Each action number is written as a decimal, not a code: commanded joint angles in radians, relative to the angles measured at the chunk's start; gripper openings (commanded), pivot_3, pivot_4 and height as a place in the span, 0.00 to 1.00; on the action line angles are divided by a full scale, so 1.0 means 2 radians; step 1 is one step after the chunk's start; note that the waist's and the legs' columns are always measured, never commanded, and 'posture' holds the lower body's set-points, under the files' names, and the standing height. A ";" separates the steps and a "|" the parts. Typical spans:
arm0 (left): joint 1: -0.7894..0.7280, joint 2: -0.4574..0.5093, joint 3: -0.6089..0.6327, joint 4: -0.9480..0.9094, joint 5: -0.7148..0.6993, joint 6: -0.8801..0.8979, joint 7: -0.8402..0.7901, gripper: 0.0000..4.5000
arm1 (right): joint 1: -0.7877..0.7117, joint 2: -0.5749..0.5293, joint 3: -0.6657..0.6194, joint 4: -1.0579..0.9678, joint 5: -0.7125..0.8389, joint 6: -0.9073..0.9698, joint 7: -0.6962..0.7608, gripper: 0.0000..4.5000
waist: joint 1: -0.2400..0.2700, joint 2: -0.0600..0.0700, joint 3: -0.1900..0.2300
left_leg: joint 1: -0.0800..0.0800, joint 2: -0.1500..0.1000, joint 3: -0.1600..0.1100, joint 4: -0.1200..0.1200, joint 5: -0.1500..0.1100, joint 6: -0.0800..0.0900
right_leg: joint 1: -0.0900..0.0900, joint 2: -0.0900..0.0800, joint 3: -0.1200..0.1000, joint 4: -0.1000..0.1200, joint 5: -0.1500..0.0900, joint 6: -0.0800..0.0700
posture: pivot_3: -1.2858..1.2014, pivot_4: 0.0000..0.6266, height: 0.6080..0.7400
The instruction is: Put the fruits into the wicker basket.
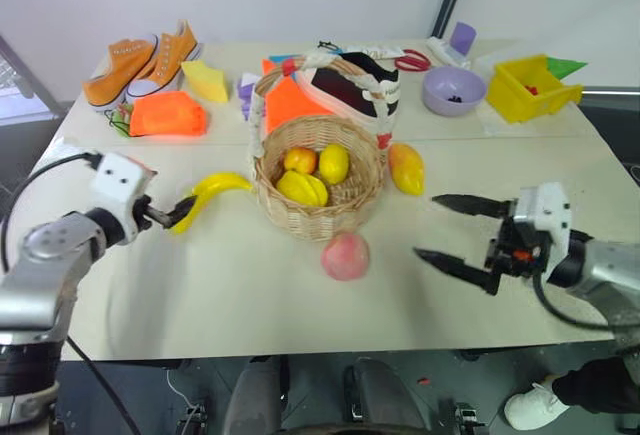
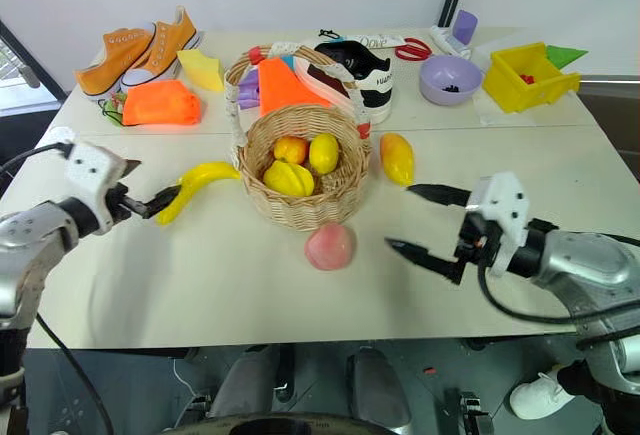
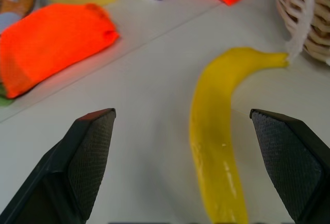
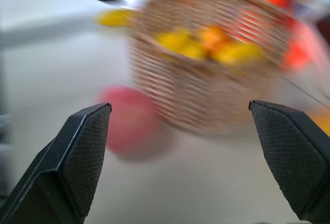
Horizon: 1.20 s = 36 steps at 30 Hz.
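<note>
The left gripper isn't ready to close on the banana (image 1: 215, 190) and needs to go lower first: its fingers are above the banana and would miss it if they closed now.
The wicker basket (image 1: 320, 220) stands mid-table with three small yellow and orange fruits (image 1: 318, 173) inside. Left of it lies the banana (image 1: 215, 190), in front of it the peach (image 1: 345, 256), and at its right the mango (image 1: 406, 168). My left gripper (image 1: 180, 213) is open at the banana's near end. In the left wrist view the banana (image 3: 214, 147) lies on the table between the spread fingers, closer to one of them. Right of the peach, my right gripper (image 1: 428, 225) hangs open and empty, pointing toward the peach (image 4: 129, 123) and the basket (image 4: 206, 80).
Along the back of the table are orange sneakers (image 1: 140, 65), an orange folded cloth (image 1: 167, 113), a yellow wedge block (image 1: 205, 80), a black-and-white shoe (image 1: 355, 87), red scissors (image 1: 412, 60), a purple bowl (image 1: 453, 90) and a yellow bin (image 1: 530, 87).
</note>
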 commanded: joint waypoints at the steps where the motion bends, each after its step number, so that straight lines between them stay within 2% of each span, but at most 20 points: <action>1: -0.046 0.005 -0.035 0.013 0.023 0.033 -0.007 0.99 | -0.017 0.001 0.009 -0.027 0.019 0.009 -0.018 1.00 | 0.000 -0.001 0.000 | 0.000 0.000 0.000 0.000 0.000 0.000 | 0.000 0.000 0.000 0.000 0.000 0.000 | 0.52 0.24 0.95; 7: -0.098 -0.007 -0.073 0.049 0.031 0.112 -0.012 0.99 | -0.030 0.007 0.027 -0.033 0.018 0.010 -0.036 1.00 | -0.001 -0.001 0.000 | 0.000 0.000 0.000 0.000 0.000 0.000 | 0.000 0.000 0.000 0.000 0.000 0.000 | 0.52 0.24 0.95; 12: -0.099 -0.004 -0.064 0.076 0.023 0.149 -0.021 0.99 | -0.029 0.008 0.029 -0.037 0.017 0.007 -0.043 1.00 | -0.001 -0.001 0.000 | 0.000 0.000 0.000 0.000 0.000 0.000 | 0.000 0.001 0.000 0.000 0.000 0.000 | 0.52 0.24 0.95; 13: -0.098 -0.002 -0.060 0.085 0.027 0.144 -0.020 0.91 | -0.027 0.008 0.030 -0.037 0.013 0.005 -0.043 1.00 | -0.001 -0.001 0.000 | 0.000 0.000 0.000 0.001 0.000 0.000 | 0.000 0.001 0.000 0.000 0.000 0.000 | 0.52 0.24 0.95; 15: -0.095 0.003 -0.056 0.098 0.033 0.132 -0.019 0.83 | -0.026 0.008 0.032 -0.037 0.011 0.004 -0.045 1.00 | -0.002 -0.001 0.000 | 0.000 0.000 0.000 0.001 0.000 0.000 | 0.000 0.001 0.000 0.000 0.000 0.000 | 0.52 0.24 0.95; 21: -0.085 0.003 -0.035 0.092 0.026 0.114 -0.017 0.21 | -0.029 0.007 0.039 -0.035 0.005 0.000 -0.048 1.00 | -0.002 -0.001 0.000 | 0.000 0.000 0.000 0.001 0.000 0.000 | 0.000 0.001 0.000 0.001 0.000 0.000 | 0.52 0.24 0.95; 22: -0.080 0.004 -0.026 0.089 0.026 0.109 -0.014 0.17 | -0.028 0.007 0.039 -0.036 0.005 -0.001 -0.048 1.00 | -0.002 -0.001 0.000 | 0.000 0.000 0.000 0.001 0.000 0.000 | 0.000 0.001 0.000 0.001 0.000 0.000 | 0.52 0.24 0.95; 25: -0.053 0.005 0.041 0.066 -0.001 0.069 -0.024 0.17 | -0.027 0.005 0.036 -0.038 0.006 -0.001 -0.049 1.00 | -0.003 -0.001 0.000 | 0.000 0.000 0.000 0.001 0.000 0.000 | 0.000 0.001 0.000 0.001 0.000 0.000 | 0.52 0.24 0.95; 29: 0.039 0.022 0.157 -0.004 -0.069 0.014 -0.115 0.17 | -0.031 0.000 0.034 -0.033 0.005 -0.002 -0.046 1.00 | -0.003 -0.001 0.000 | 0.000 0.001 0.000 0.000 0.000 0.000 | -0.001 0.000 0.000 0.001 0.000 0.000 | 0.52 0.24 0.95; 31: 0.060 0.029 0.200 -0.017 -0.106 0.032 -0.139 0.17 | -0.035 -0.003 0.035 -0.027 0.004 -0.003 -0.041 1.00 | -0.002 -0.001 0.000 | 0.000 0.001 0.000 0.000 0.000 0.000 | -0.001 0.000 0.000 0.000 0.000 0.000 | 0.52 0.24 0.95; 33: 0.072 0.042 0.237 -0.083 -0.188 0.068 -0.187 0.17 | -0.051 -0.007 0.040 -0.015 0.002 -0.003 -0.036 1.00 | -0.001 -0.001 0.001 | 0.000 0.001 0.000 0.000 0.000 0.000 | 0.000 -0.001 -0.001 0.000 0.000 0.000 | 0.52 0.24 0.95; 34: 0.066 0.051 0.226 -0.113 -0.206 0.088 -0.189 0.17 | -0.058 -0.008 0.043 -0.009 0.000 -0.003 -0.034 1.00 | 0.001 -0.002 0.000 | 0.000 0.001 0.000 0.001 0.000 0.000 | 0.000 -0.001 -0.001 0.000 -0.001 -0.002 | 0.52 0.24 0.95; 36: 0.034 0.064 0.161 -0.162 -0.194 0.100 -0.165 0.17 | -0.069 -0.010 0.047 -0.001 -0.003 -0.004 -0.029 1.00 | 0.002 -0.001 0.000 | 0.000 0.001 0.001 0.000 0.000 0.000 | 0.000 -0.003 -0.004 -0.002 -0.001 -0.002 | 0.52 0.24 0.95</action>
